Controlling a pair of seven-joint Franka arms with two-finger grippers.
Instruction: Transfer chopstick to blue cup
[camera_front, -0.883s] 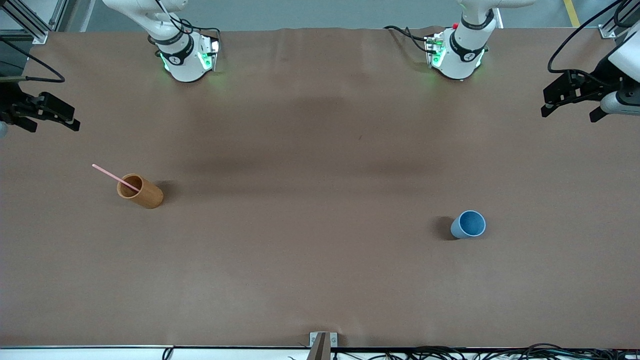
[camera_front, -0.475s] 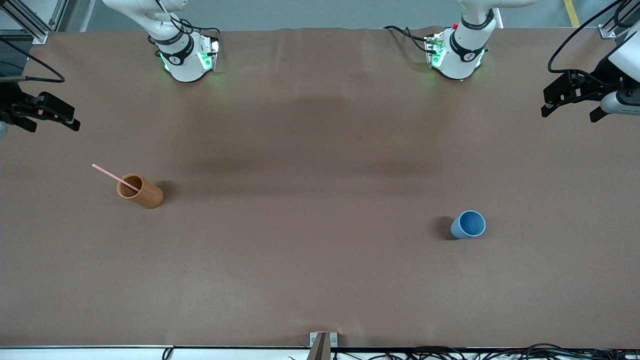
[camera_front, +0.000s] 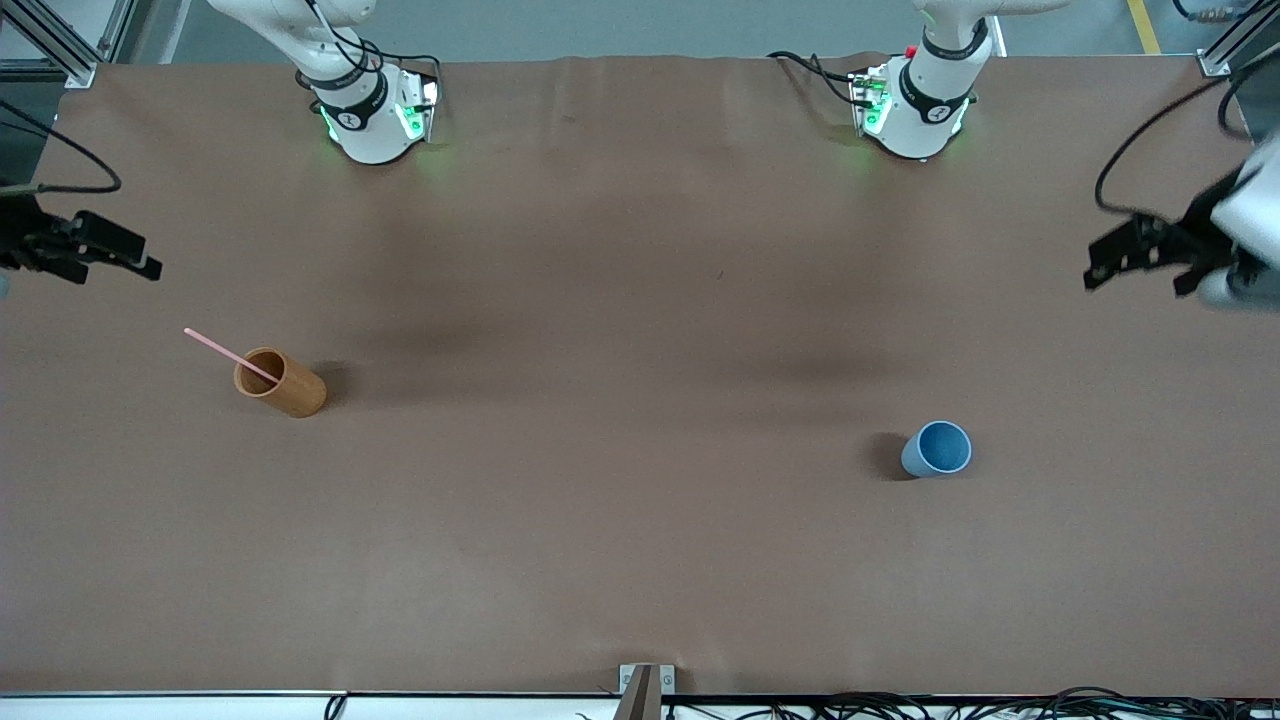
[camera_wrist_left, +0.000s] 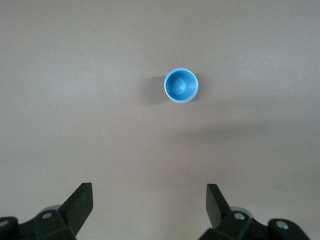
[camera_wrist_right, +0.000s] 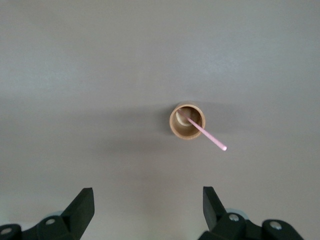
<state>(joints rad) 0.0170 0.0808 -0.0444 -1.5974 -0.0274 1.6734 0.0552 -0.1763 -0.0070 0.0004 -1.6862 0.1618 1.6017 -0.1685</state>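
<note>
The pink chopstick has to go to the blue cup (camera_front: 937, 449), so my right gripper will grab it next by its thick protruding end (camera_front: 202, 338).
The pink chopstick (camera_front: 217, 349) leans in a tan wooden cup (camera_front: 281, 382) toward the right arm's end of the table; the right wrist view shows the stick (camera_wrist_right: 206, 134) in that cup (camera_wrist_right: 187, 121). The blue cup (camera_front: 937, 449) stands upright and empty toward the left arm's end; it also shows in the left wrist view (camera_wrist_left: 181, 85). My right gripper (camera_front: 110, 258) is open and empty, high over the table's edge at the right arm's end. My left gripper (camera_front: 1135, 262) is open and empty, high over the table's edge at the left arm's end. Both sets of open jaws show in the wrist views, the left (camera_wrist_left: 149, 200) and the right (camera_wrist_right: 148, 202).
Brown cloth covers the table (camera_front: 640, 500). The two arm bases (camera_front: 372, 115) (camera_front: 915, 105) stand along the edge farthest from the front camera. A small metal bracket (camera_front: 645, 685) sits at the nearest edge.
My left gripper has dropped lower in the front view, toward the blue cup's side. My right gripper has shifted slightly the same way. The cups and stick have not moved.
</note>
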